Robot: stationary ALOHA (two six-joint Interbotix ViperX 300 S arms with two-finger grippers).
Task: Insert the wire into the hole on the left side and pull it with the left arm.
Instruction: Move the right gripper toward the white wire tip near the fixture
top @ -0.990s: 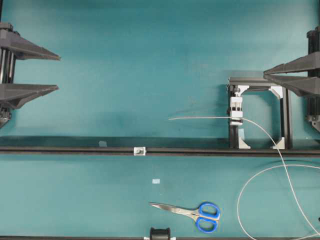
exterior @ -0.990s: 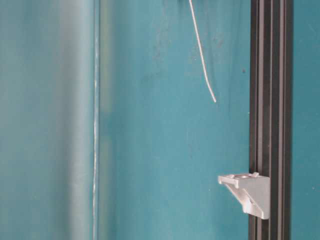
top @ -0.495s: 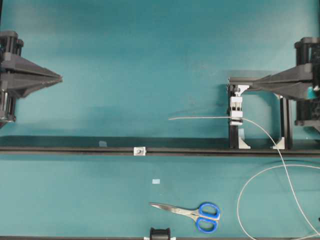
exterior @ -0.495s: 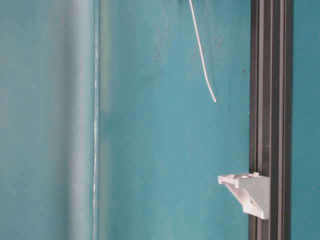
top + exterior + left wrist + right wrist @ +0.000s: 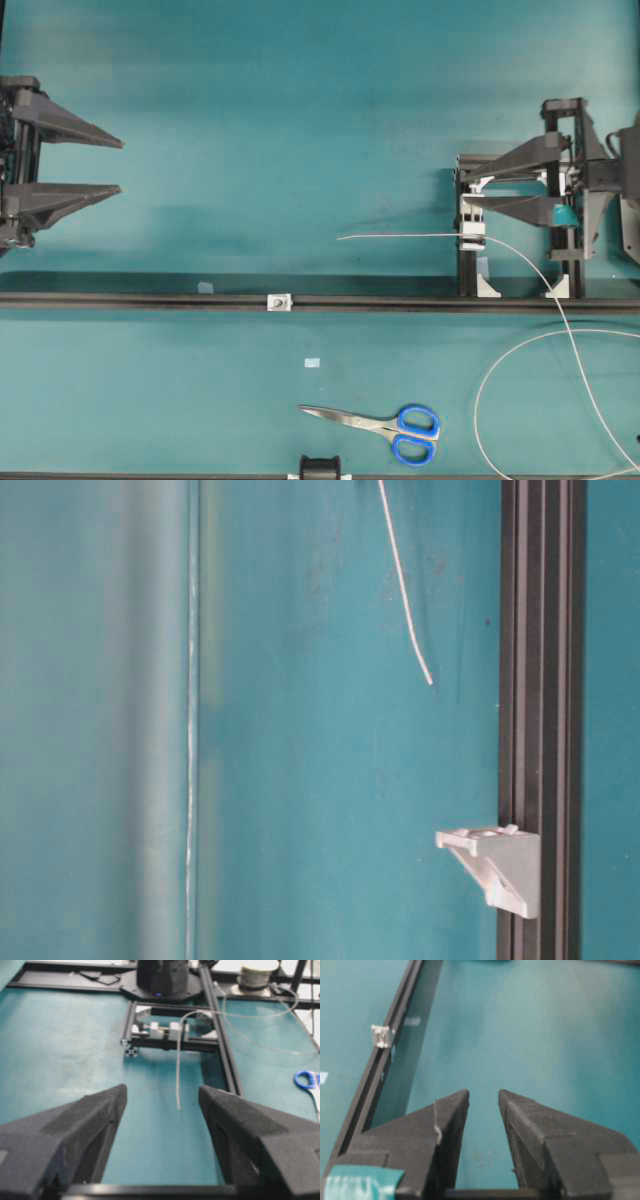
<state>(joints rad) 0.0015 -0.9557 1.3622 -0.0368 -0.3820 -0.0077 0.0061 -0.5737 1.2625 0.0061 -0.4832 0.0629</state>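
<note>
My right gripper will next grab the wire by the straight loose end [image 5: 395, 235] that sticks out from the clip [image 5: 472, 222], because the rest of the wire curves away in slack loops.
The wire [image 5: 400, 236] is held in the white clip [image 5: 472, 222]. Its straight tip points left above the table, and the rest curves off to the right in wide loops. The tip also shows in the table-level view, wire [image 5: 405, 590], and ahead of the left fingers, wire [image 5: 178, 1070]. The hole's small white-silver block [image 5: 279, 301] sits on the black rail, block [image 5: 495, 865], block [image 5: 382, 1036]. My left gripper [image 5: 120, 166] is open at the far left, empty [image 5: 162, 1092]. My right gripper [image 5: 466, 186] is open above the clip, empty [image 5: 483, 1094], with the wire just outside its fingers.
A black rail [image 5: 150, 300] crosses the table from left to right. The clip stands in a black frame [image 5: 570, 250] at the right. Blue-handled scissors [image 5: 385, 425] lie near the front edge. A wire spool [image 5: 257, 972] stands beside the right arm's base.
Both grippers were open a second ago, snapped shut half a second ago, and now stand open again. The right arm has moved left, over the clip frame. The wire has not moved.
</note>
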